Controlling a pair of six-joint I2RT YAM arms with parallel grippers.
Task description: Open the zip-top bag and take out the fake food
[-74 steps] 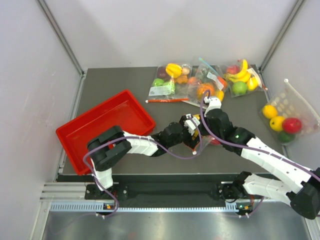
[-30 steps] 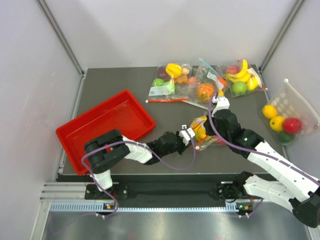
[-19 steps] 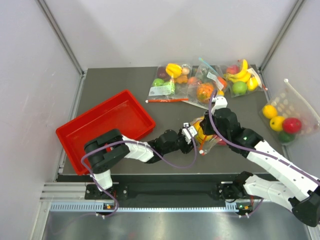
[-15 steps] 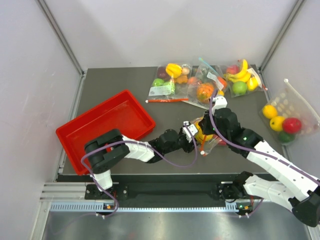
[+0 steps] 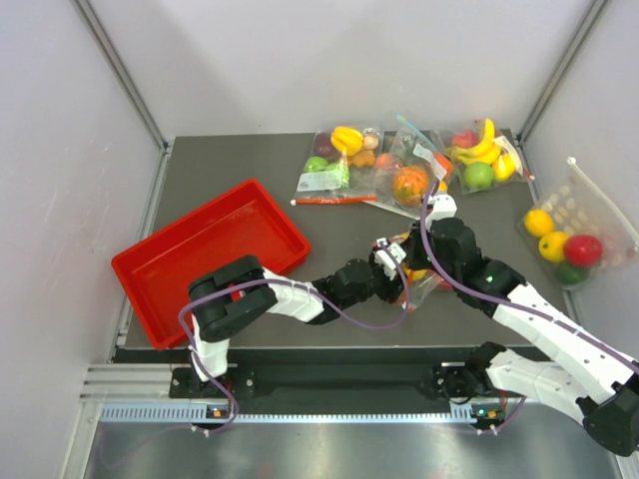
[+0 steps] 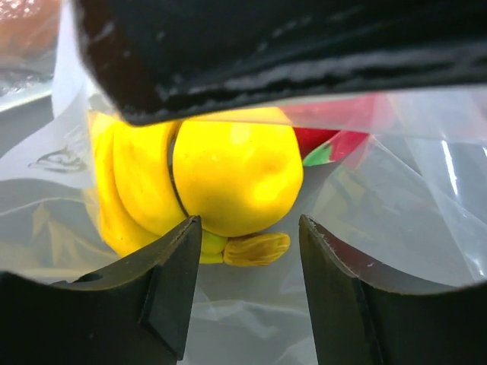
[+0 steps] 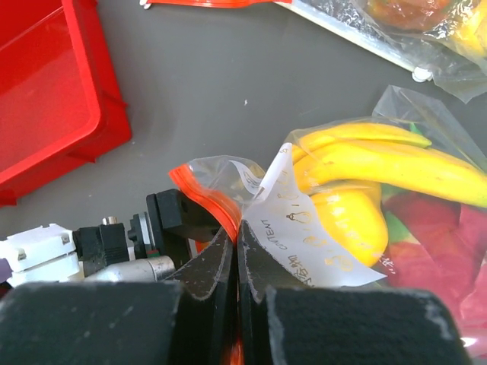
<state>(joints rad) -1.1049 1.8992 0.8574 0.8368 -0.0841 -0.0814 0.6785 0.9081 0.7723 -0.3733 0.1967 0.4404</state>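
Observation:
The robot's left gripper should next grab the banana's brown stem end facing the bag's opening [image 6: 257, 249], so that it can draw the yellow banana [image 6: 125, 190] out stem-first.
The zip-top bag [image 5: 427, 282] lies mid-table, its red-orange zip strip [image 7: 207, 199] at its mouth. My right gripper [image 7: 237, 228] is shut on the strip and the bag's upper wall and holds the mouth up. My left gripper [image 6: 247, 258] is open, its fingers [image 6: 163, 293] inside the bag mouth just short of the fake food. A rounded yellow-orange fruit [image 6: 236, 179] sits right ahead of the tips, the yellow banana [image 6: 125, 190] to its left, and the pink-red dragon fruit [image 6: 335, 141] behind. All three also show through the plastic in the right wrist view: banana [image 7: 380, 163], fruit [image 7: 351, 220], dragon fruit [image 7: 437, 239].
A red tray [image 5: 170, 261] stands at the left. Several other bags of fruit [image 5: 399, 165] lie along the back, one with a loose red-orange strip [image 5: 334, 200] in front. A dotted pouch with fruit [image 5: 569, 235] lies at the right edge.
My left gripper has pushed right and forward into the bag mouth. My right gripper has kept its hold on the zip strip and lifted the mouth a little.

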